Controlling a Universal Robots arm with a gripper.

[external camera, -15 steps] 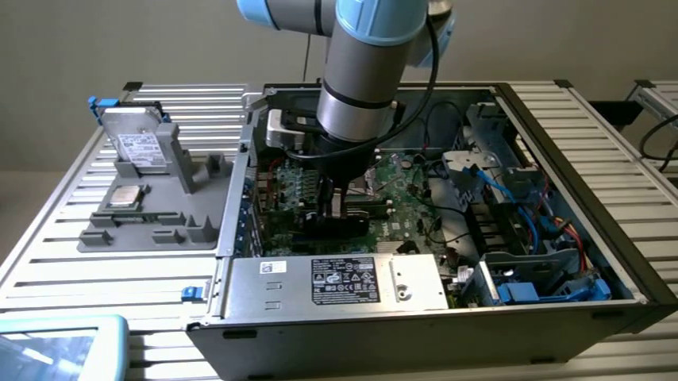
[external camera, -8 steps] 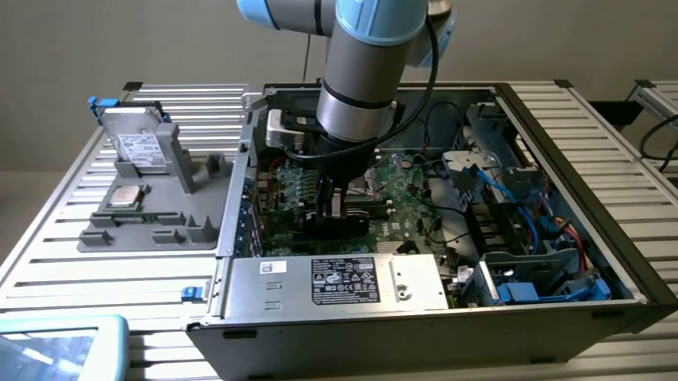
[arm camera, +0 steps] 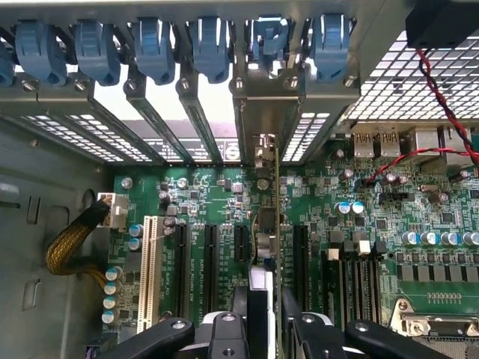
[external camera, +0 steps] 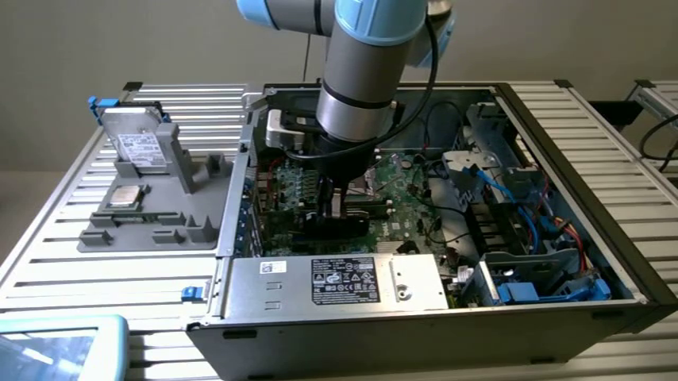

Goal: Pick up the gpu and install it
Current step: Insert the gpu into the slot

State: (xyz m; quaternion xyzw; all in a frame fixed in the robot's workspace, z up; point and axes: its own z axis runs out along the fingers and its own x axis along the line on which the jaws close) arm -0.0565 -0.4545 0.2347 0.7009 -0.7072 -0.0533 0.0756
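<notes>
My gripper needs to let go of the GPU now, because its bracket is inside the rear slot opening (arm camera: pixel 266 97) and its board is low on the motherboard (arm camera: pixel 202 194), so the GPU would stay there.
The gpu (external camera: pixel 341 228) stands on edge inside the open computer case (external camera: pixel 593 198), low over the green motherboard (external camera: pixel 408 186). My gripper (external camera: pixel 337 198) reaches straight down from above and is shut on the card's upper edge. In the wrist view the gpu (arm camera: pixel 276 217) runs edge-on as a thin green line away from my gripper (arm camera: pixel 263 318), between two black expansion slots (arm camera: pixel 209 262) of the motherboard (arm camera: pixel 202 194). Its silver end bracket (arm camera: pixel 258 120) lies against the rear slot openings. Whether the card sits fully in a slot I cannot tell.
Blue retention clips (arm camera: pixel 153 45) line the case's rear wall. A yellow sleeved cable (arm camera: pixel 71 243) and a red-black wire (arm camera: pixel 441 97) flank the slots. A silver labelled box (external camera: pixel 339 282) fills the case front. A grey fixture (external camera: pixel 159 214) on the exterior view's left holds a drive (external camera: pixel 138 147) and a CPU chip (external camera: pixel 127 196).
</notes>
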